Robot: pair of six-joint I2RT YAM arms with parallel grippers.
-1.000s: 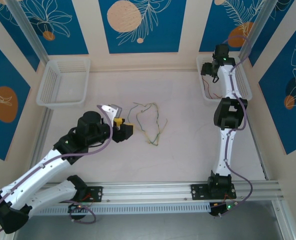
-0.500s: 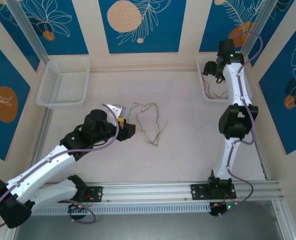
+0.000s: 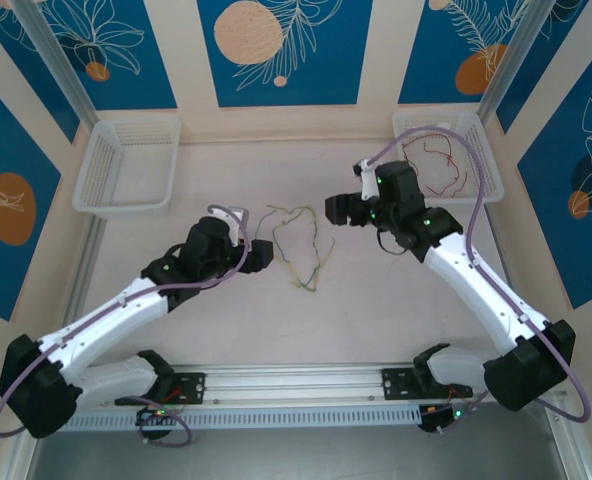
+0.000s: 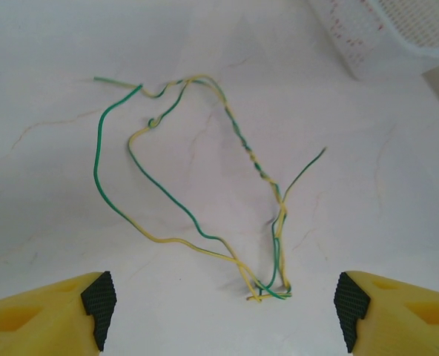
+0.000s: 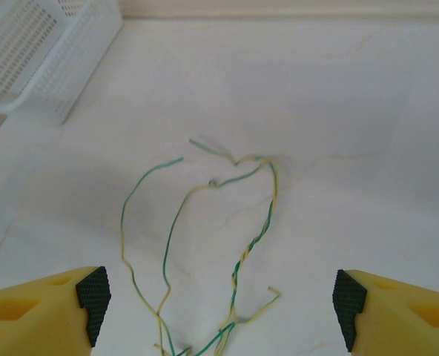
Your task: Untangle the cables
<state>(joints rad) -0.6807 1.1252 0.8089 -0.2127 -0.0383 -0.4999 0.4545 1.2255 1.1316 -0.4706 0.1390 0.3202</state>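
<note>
The green and pale yellow cable needs to be untangled, so my right gripper should grab it next by its loose end jutting outward (image 5: 274, 297).
The green and pale yellow cables (image 3: 306, 285) lie tangled in a loose loop on the table's middle. They are twisted together along one side (image 4: 253, 159) (image 5: 260, 233). A red cable (image 3: 441, 150) lies apart in the right basket (image 3: 491, 185). My left gripper (image 3: 261, 255) (image 4: 225, 308) hangs open just left of the tangle, with the cables' near ends ahead of its fingertips. From the right, my right gripper (image 3: 341, 208) (image 5: 219, 300) faces the tangle, open, with the wires below and ahead of it. Neither gripper holds anything.
An empty white basket (image 3: 126, 165) (image 5: 34, 52) stands at the back left. The right basket's corner (image 4: 397, 30) is seen past the tangle in the left wrist view. Bare table surrounds the tangle.
My right arm has swung from the right basket up and over to the table's middle, beside the tangle. My left gripper has crept closer to the cables and opened wider.
</note>
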